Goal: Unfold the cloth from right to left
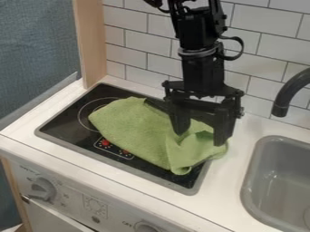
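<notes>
The green cloth is still folded over, with a bunched right end. My gripper needs to pick the cloth up by its far edge, on the side by the tiles, next, to unfold the cloth [136, 131] across the cooktop.
The gripper [201, 132] hangs over the right part of the stove, its two fingers spread apart and pointing down. Below and behind them lies a green cloth [136, 131], spread at a slant across the black cooktop [66, 123]. The cloth's right end is bunched, with a fold and a rounded corner toward the front, and it reaches the cooktop's right edge. Its left part lies flatter. The fingers overlap the cloth's right part in view; whether they touch it I cannot tell. Part of the cloth's back edge is hidden behind the gripper.
A grey sink [257, 174] is set into the counter [227, 199] at the right, with a dark faucet [289, 93] above it. White wall tiles [260, 50] stand behind. A wooden post [91, 43] rises at the back left. Knobs [43, 189] line the front panel.
</notes>
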`<action>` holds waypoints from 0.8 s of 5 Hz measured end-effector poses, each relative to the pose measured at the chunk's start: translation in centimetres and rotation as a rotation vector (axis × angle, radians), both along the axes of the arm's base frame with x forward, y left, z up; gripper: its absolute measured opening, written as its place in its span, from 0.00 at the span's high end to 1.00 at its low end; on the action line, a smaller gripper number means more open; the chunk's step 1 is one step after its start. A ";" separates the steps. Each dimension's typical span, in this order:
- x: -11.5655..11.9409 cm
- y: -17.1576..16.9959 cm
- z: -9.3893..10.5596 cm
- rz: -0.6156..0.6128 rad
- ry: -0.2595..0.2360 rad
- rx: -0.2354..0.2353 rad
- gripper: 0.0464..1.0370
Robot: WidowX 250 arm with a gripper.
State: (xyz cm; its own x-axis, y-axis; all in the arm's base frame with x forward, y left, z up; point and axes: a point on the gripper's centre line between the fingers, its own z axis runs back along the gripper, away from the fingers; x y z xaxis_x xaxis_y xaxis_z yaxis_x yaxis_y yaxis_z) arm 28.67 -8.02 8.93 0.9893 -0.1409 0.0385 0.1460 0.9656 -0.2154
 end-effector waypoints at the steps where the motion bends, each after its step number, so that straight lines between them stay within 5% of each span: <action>1: 0.9 0.7 0.9 0.171 -0.055 0.034 0.04; 2: 1.2 1.7 2.1 0.414 -0.102 0.051 0.04; 4: 2.4 3.6 2.1 0.829 -0.109 0.088 0.04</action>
